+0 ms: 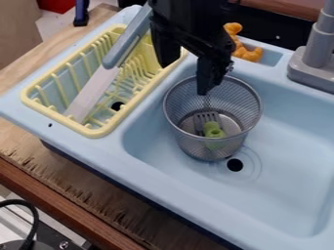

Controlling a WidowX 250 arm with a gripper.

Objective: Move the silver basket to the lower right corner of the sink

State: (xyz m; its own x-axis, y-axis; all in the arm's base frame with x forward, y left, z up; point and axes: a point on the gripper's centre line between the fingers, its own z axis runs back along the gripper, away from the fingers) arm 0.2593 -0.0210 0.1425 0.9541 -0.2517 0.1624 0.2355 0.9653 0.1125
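Next, my gripper should take hold of the silver mesh basket [207, 146] by its rim to shift it into the sink's lower corner.
The black gripper [185, 79] hangs at the top centre, above the back left part of the silver basket, its two fingers spread apart. One finger is over the edge between the dish rack and the sink. The other overlaps the basket's back rim; whether it touches the mesh, I cannot tell. The silver mesh basket [207, 146] stands upright in the left part of the light blue sink [287, 180], just beside the drain hole. Inside the basket lies a grey fork [203, 118] with a green handle [213, 131].
Left of the sink, a yellow dish rack [98, 129] holds a toy knife [94, 92]. An orange toy [244, 51] sits on the back ledge, and a grey faucet base [312, 66] stands at the back right. The basin extends right of the basket around the drain [235, 165].
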